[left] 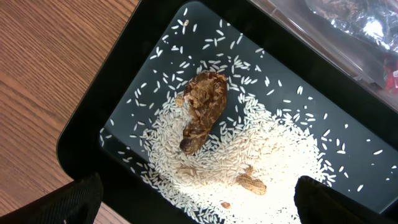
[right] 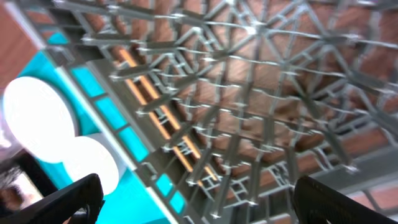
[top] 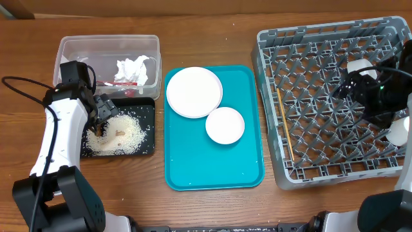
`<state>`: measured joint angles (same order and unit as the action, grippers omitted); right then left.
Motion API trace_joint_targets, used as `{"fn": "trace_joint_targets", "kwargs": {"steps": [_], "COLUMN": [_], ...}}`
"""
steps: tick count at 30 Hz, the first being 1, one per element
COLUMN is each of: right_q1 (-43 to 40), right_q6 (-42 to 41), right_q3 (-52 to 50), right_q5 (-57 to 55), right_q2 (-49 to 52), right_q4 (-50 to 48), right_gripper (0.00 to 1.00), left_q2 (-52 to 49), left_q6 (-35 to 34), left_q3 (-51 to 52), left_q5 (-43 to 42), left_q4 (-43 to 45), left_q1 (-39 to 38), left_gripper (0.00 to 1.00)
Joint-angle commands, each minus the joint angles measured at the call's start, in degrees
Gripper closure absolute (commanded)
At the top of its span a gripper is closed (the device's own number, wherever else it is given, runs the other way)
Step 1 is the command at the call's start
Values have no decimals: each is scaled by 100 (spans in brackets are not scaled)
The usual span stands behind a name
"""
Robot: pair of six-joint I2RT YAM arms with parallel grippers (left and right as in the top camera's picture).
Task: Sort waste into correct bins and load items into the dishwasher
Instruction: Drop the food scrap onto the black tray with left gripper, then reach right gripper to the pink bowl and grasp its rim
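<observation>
I will grab the smaller bowl, sitting flat on the blue tray, by its rim on the side facing the grey rack with my right gripper, to load it into that rack.
The black tray (top: 147, 109) holds white rice grains (top: 125, 134) and a brown food scrap (left: 202, 109). My left gripper (top: 102, 116) hovers open and empty over its left part; in the left wrist view (left: 199, 211) the rice lies between the fingers. The clear tub (top: 108, 45) holds the crumpled napkin (top: 134, 66) and the red-and-silver wrapper (top: 126, 82). The white plate (top: 194, 91) and a smaller bowl (top: 224, 125) sit on the teal tray. My right gripper (top: 341, 87) is open and empty above the grey rack (top: 309, 38). Chopsticks (top: 286, 132) lie in the rack, also seen in the right wrist view (right: 158, 115).
The teal tray (top: 212, 171) lies between the black tray and the rack. A white cup-like item (top: 360, 66) sits in the rack behind my right arm, and another white item (top: 398, 132) at its right edge. A small tan scrap (left: 252, 182) lies in the rice.
</observation>
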<state>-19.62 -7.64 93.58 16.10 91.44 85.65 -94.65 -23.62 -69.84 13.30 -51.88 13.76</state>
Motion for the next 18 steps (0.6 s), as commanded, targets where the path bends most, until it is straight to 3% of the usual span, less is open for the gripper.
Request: {"fn": "trace_joint_targets", "kwargs": {"steps": [1, 11, 18], "right_q1": [337, 2297, 3576], "right_q6": [328, 321, -214], "right_q3": [11, 11, 11], "right_q5": [675, 619, 63], "right_q2": [-68, -63, 208], "right_q4": [-140, -780, -1010], "right_gripper": [0, 0, 0], "left_q2": [-44, -44, -44], "left_q6": [46, 46, 46], "left_q3": [33, 33, 33], "left_q5": [17, 17, 17], "left_q4": [-11, -11, -9], "left_q1": [13, 13, 13], "left_gripper": [0, 0, 0]}}
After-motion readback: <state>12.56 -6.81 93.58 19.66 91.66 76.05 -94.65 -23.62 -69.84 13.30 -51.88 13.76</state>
